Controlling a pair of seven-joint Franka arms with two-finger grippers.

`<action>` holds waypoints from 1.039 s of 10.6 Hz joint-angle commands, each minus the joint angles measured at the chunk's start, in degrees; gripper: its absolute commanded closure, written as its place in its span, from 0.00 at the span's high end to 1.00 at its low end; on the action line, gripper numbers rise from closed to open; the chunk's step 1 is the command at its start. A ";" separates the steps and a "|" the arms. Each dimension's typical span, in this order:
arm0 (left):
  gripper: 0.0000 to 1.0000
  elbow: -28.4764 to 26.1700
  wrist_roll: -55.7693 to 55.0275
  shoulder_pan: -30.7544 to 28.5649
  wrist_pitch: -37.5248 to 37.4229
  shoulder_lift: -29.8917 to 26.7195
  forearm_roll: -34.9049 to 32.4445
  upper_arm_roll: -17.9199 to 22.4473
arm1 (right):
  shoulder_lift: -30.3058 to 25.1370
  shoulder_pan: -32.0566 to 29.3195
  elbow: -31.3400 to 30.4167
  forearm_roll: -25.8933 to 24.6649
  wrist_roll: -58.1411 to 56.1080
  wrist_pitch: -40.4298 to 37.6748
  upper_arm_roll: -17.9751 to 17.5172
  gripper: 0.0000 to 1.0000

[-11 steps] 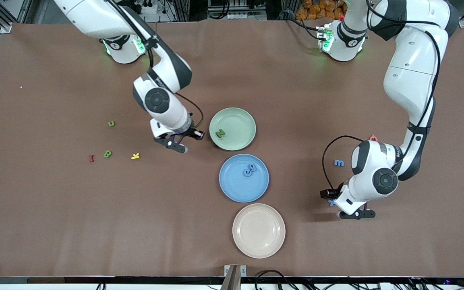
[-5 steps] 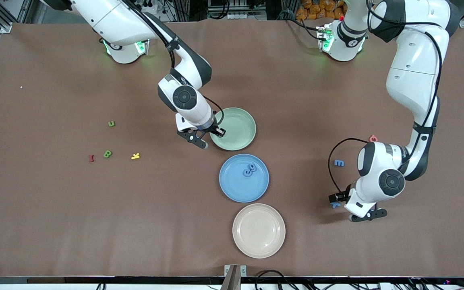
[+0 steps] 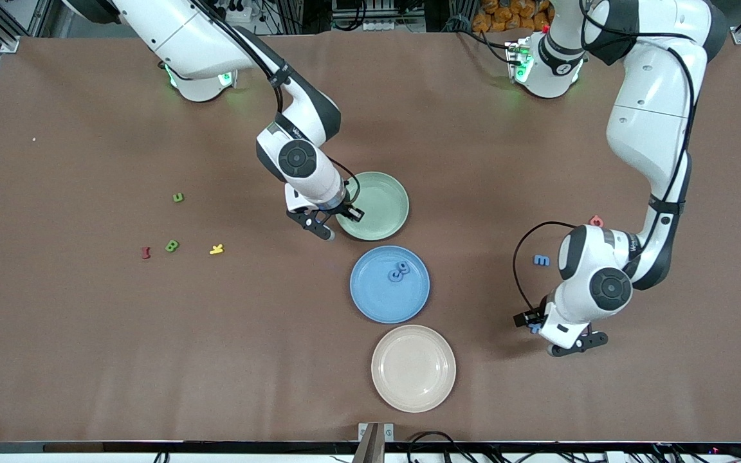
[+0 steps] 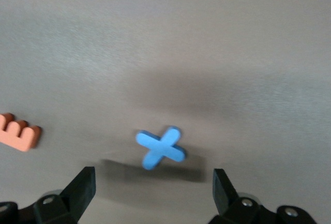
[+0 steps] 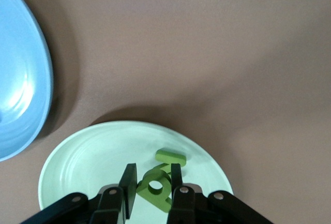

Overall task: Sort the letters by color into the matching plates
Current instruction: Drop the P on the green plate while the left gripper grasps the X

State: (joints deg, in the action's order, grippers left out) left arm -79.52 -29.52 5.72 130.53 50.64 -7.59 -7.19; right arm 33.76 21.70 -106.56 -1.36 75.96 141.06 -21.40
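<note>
My left gripper should move about 2 cm toward the blue X (image 3: pixel 534 328) (image 4: pixel 161 148) first, then close on it, as its open fingers end short of the X.
My right gripper (image 3: pixel 338 224) is over the edge of the pale green plate (image 3: pixel 386 193), shut on a green letter (image 5: pixel 155 192). A second green letter (image 5: pixel 171 157) lies in that plate (image 5: pixel 93 157) beside it. The blue plate (image 3: pixel 377 302) holds blue letters (image 3: pixel 399 272). My left gripper (image 3: pixel 573 344) is open low over the table toward the left arm's end. A blue X (image 4: pixel 161 148) lies on the table just beyond the tips of its open fingers (image 4: pixel 83 190), mostly hidden in the front view (image 3: pixel 534 328). Another blue letter (image 3: pixel 541 260) and two green letters (image 3: pixel 178 197) (image 3: pixel 172 245) lie loose.
A cream plate (image 3: pixel 413 368) sits nearer the front camera than the blue plate. Red (image 3: pixel 146 252) and yellow (image 3: pixel 217 249) letters lie by the green ones. A red letter (image 3: pixel 595 220) lies near the left arm. An orange-red letter (image 4: pixel 19 133) lies beside the X.
My right gripper has carried the green letter a short way right to over the green plate's edge. My left gripper has shifted slightly toward the left arm's end and back near the blue X.
</note>
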 commanded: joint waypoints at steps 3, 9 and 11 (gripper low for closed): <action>1.00 1.30 -11.15 0.87 2.44 1.39 0.91 1.03 | 0.69 -0.08 1.79 0.13 6.04 -0.87 -1.01 1.00; 1.00 1.30 -16.27 0.87 2.80 2.00 0.91 2.18 | -6.14 -10.43 1.44 0.13 4.64 -10.50 -7.42 1.00; 1.00 1.38 -16.18 0.70 3.06 2.09 1.00 2.18 | -10.54 -13.42 1.18 0.22 0.10 -16.41 -7.52 1.00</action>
State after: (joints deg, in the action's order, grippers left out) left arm -79.51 -44.95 6.03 132.85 51.72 -7.59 -5.59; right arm 29.30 12.26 -103.80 -1.40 79.97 130.33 -27.42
